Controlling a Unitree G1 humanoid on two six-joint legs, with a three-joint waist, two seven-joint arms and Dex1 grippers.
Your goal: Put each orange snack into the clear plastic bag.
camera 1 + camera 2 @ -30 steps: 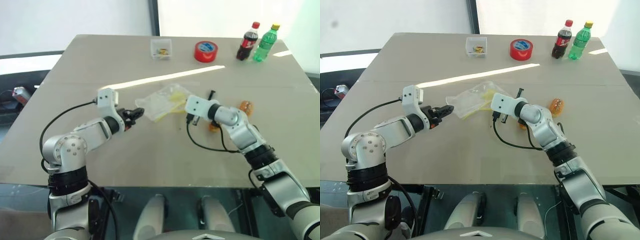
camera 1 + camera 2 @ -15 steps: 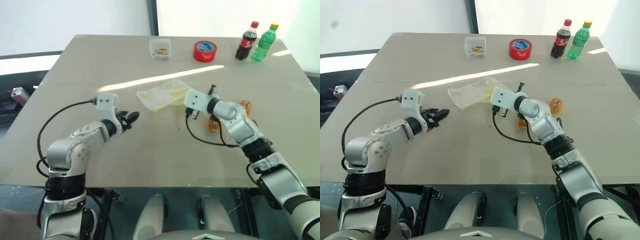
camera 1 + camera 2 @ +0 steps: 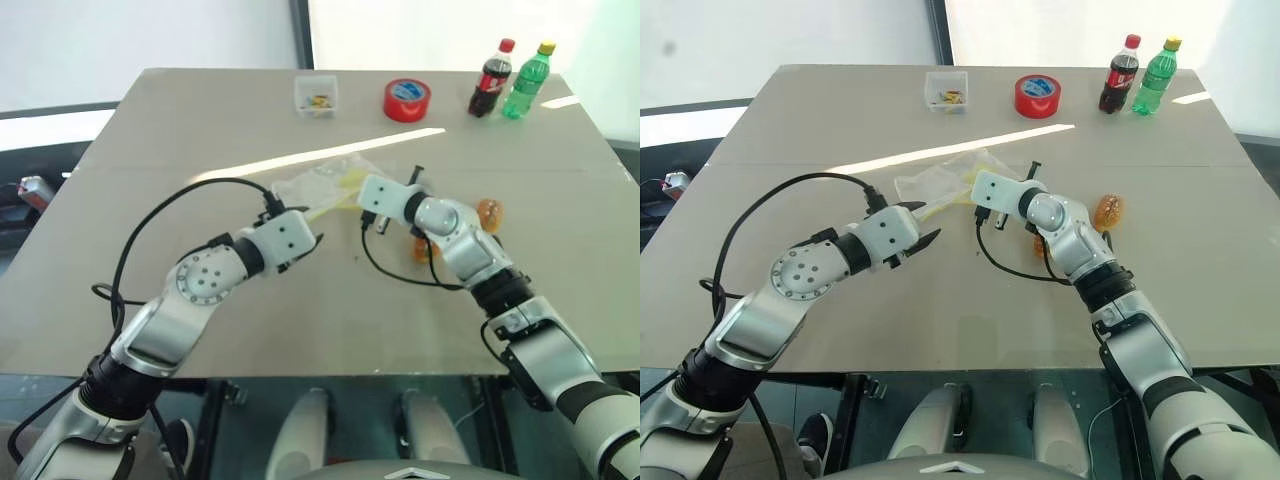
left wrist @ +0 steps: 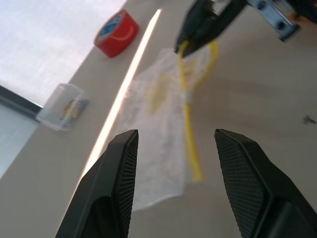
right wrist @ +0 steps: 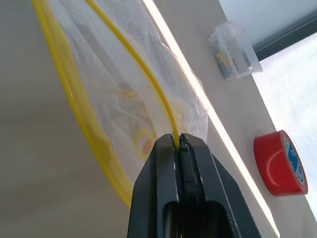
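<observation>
The clear film (image 3: 308,186) lies crumpled and loose on the tabletop, so my left gripper will next pinch the plastic bag by its raised yellow strip (image 3: 325,209).
The clear plastic bag (image 3: 322,188) lies crumpled on the table, its yellow strip (image 4: 187,119) facing me. My right gripper (image 5: 178,141) is shut on one lip of that strip, holding it lifted off the table. My left gripper (image 4: 173,163) is open just short of the bag's near edge, with the strip between and beyond its fingers and not touching them. One orange snack (image 3: 490,213) lies to the right of my right arm. The other orange snack (image 3: 425,250) sits partly hidden behind that forearm.
At the table's far edge stand a small clear box (image 3: 316,94), a red tape roll (image 3: 407,100), a cola bottle (image 3: 487,78) and a green bottle (image 3: 526,80). A bright streak of light crosses the table behind the bag.
My left arm has swung in with its elbow raised, and its wrist has rolled, so the open gripper now faces the bag's strip. My right gripper keeps its pinch on the bag.
</observation>
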